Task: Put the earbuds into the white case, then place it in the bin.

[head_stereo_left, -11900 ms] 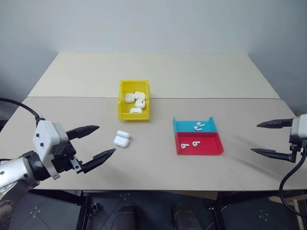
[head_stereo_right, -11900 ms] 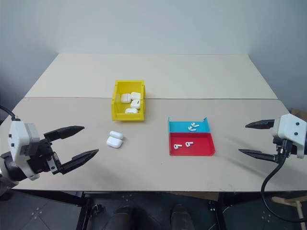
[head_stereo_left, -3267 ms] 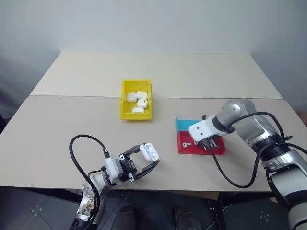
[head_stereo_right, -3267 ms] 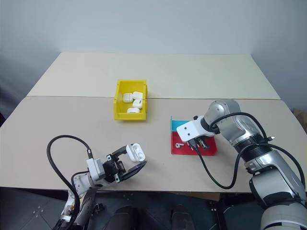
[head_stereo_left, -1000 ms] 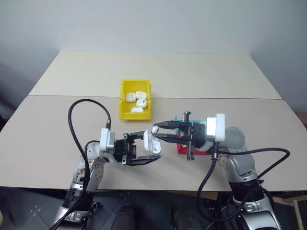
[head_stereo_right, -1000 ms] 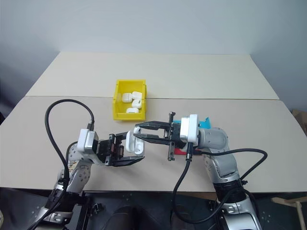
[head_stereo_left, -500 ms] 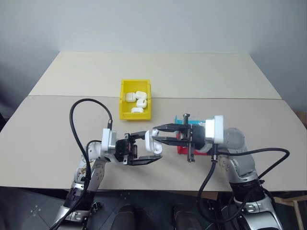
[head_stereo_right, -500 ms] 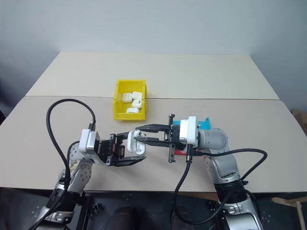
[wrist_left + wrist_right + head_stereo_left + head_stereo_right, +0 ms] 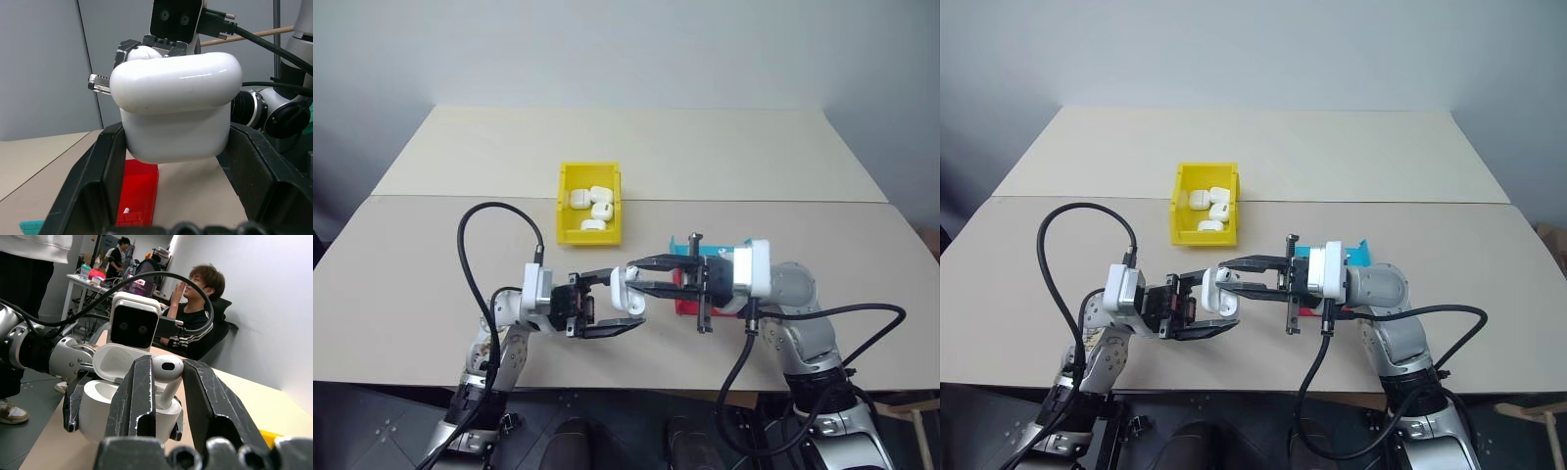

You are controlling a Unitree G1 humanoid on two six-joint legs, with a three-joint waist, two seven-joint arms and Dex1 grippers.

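Observation:
The earbud's stem reaches into the open case's slot in the right wrist view, so the earbud would rest there. It is now time for my right gripper to open.
My left gripper (image 9: 619,302) is shut on the white case (image 9: 622,290), held above the table's front middle with its lid flipped open. The case (image 9: 176,105) sits between both black fingers (image 9: 105,166). My right gripper (image 9: 631,277) points left at the case and is shut on one of the earbuds (image 9: 167,369). The earbud's stem hangs right at the case's open body (image 9: 98,406). Another earbud (image 9: 126,210) lies in the red part of the tray. The yellow bin (image 9: 564,211) stands at the back, left of centre.
Several white cases (image 9: 595,208) lie in the yellow bin. The red and blue tray (image 9: 1356,250) sits behind my right gripper. A seated person (image 9: 195,313) and a standing person (image 9: 29,284) are beyond the table's left end.
Since the earliest frames, my left gripper has turned the case toward my right one, which has brought an earbud from the tray. Over the last second both hands stayed put.

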